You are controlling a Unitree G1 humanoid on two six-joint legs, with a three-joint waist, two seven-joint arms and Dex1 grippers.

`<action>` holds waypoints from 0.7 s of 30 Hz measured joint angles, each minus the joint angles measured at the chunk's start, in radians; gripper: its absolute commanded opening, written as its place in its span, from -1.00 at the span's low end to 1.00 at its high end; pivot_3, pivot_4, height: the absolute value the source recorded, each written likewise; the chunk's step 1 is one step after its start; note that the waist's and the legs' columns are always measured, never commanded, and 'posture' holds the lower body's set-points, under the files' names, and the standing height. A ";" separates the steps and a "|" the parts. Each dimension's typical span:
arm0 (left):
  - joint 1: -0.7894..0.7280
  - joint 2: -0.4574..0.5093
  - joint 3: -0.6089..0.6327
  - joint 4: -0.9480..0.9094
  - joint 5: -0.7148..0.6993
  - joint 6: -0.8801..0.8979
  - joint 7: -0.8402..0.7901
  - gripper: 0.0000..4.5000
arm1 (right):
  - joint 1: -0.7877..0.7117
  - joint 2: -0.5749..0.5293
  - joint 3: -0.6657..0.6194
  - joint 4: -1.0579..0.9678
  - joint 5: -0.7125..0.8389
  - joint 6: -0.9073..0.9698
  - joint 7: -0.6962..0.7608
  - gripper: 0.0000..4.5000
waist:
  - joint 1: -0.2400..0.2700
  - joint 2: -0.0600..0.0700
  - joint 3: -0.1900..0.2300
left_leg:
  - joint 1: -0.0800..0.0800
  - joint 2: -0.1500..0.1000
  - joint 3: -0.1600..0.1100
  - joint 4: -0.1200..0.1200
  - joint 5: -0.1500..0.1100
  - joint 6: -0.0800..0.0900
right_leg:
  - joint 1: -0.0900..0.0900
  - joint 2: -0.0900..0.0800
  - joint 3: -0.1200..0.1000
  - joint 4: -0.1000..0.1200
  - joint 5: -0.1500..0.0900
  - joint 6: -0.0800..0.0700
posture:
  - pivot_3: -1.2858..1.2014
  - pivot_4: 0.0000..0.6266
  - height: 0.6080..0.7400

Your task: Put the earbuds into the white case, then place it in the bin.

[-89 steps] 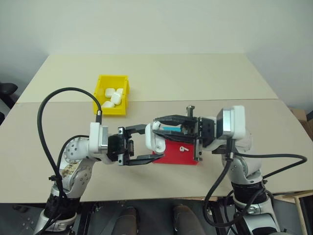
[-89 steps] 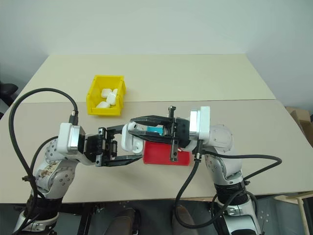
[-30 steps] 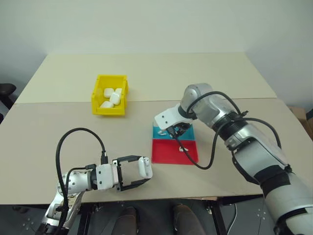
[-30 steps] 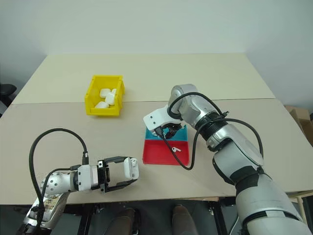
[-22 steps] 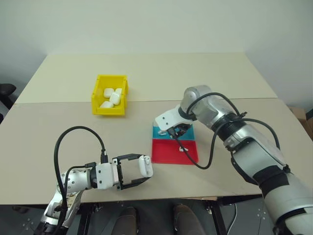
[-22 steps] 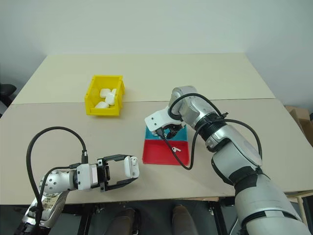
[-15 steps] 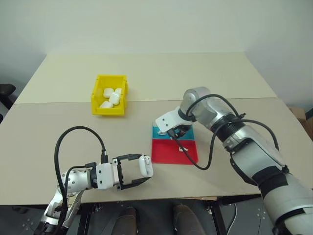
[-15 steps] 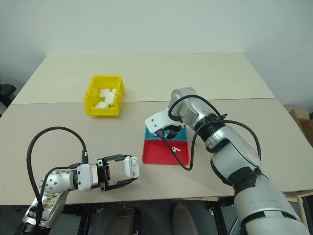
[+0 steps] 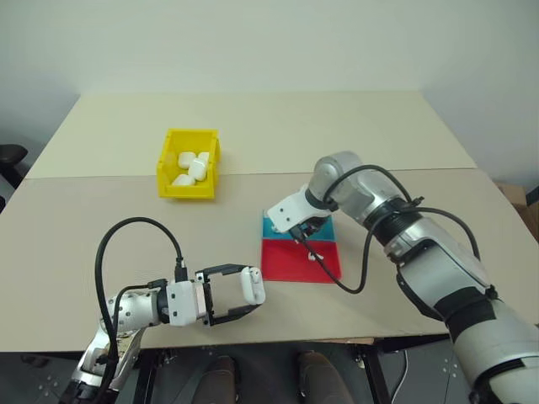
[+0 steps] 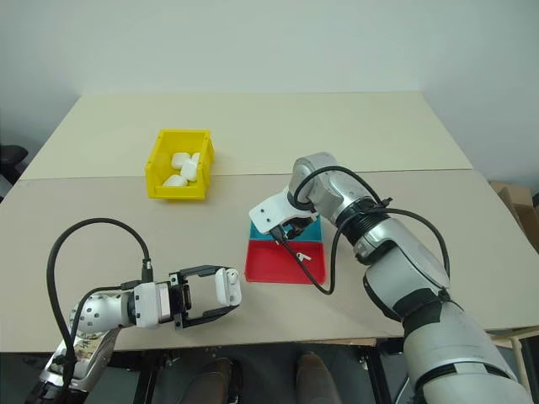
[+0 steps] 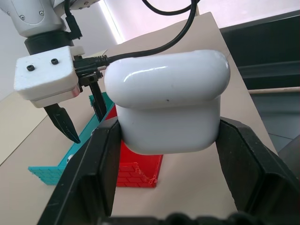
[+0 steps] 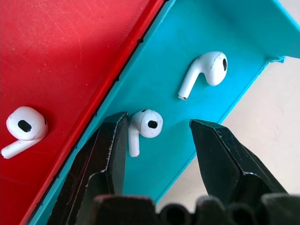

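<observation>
My right gripper closes now, since its fingers stand beside the earbud's head, down at the blue tray, and closing now would catch the earbud.
My left gripper (image 9: 248, 289) is shut on the white case (image 9: 250, 282) and holds it level just above the table's front edge; the left wrist view shows the case (image 11: 166, 101) clamped between both fingers. Pointing steeply down into the blue tray (image 9: 274, 227), my right gripper (image 9: 303, 235) is open. In the right wrist view its fingers straddle one earbud (image 12: 145, 125) lying on the blue tray (image 12: 187, 28), not closed on it. A second earbud (image 12: 206, 70) lies farther along that tray. A third (image 12: 23, 129) lies on the red tray (image 12: 56, 47). The yellow bin (image 9: 171, 189) stands at the back left.
Several white cases (image 9: 192, 166) lie inside the bin. The red tray (image 9: 286, 263) adjoins the blue tray on its near side, at the table's middle front. A black cable loops from my left arm (image 9: 126, 244) over the table's front left.
Three seconds ago both grippers met at the case above the red tray. The left has since drawn back toward the front edge with it. The right went down into the blue tray and rolled slightly.
</observation>
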 measured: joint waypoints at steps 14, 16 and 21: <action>-0.004 0.005 -0.005 0.018 0.013 -0.002 0.002 0.23 | 0.020 -0.015 -0.016 -0.026 -0.002 -0.034 0.032 -0.09 | 0.000 0.000 0.000 | 0.000 0.000 0.000 0.000 0.000 0.000 | 0.000 0.000 0.000 0.000 0.000 0.000 | 0.03 -0.52 1.00; -0.004 0.005 -0.005 0.018 0.013 -0.003 0.002 0.23 | 0.021 -0.015 -0.016 -0.026 -0.006 -0.039 0.028 -0.09 | 0.000 0.000 0.000 | 0.000 0.000 0.000 0.000 0.000 0.000 | 0.000 0.000 0.000 0.000 0.000 0.000 | 0.03 -0.52 1.00; -0.008 0.005 -0.005 0.022 0.013 -0.023 0.002 0.23 | 0.021 -0.013 -0.017 -0.023 -0.011 -0.049 0.011 -0.25 | 0.000 0.000 0.000 | 0.000 0.000 0.000 0.000 0.000 0.000 | 0.000 0.000 0.000 0.000 0.000 0.000 | 0.03 -0.52 1.00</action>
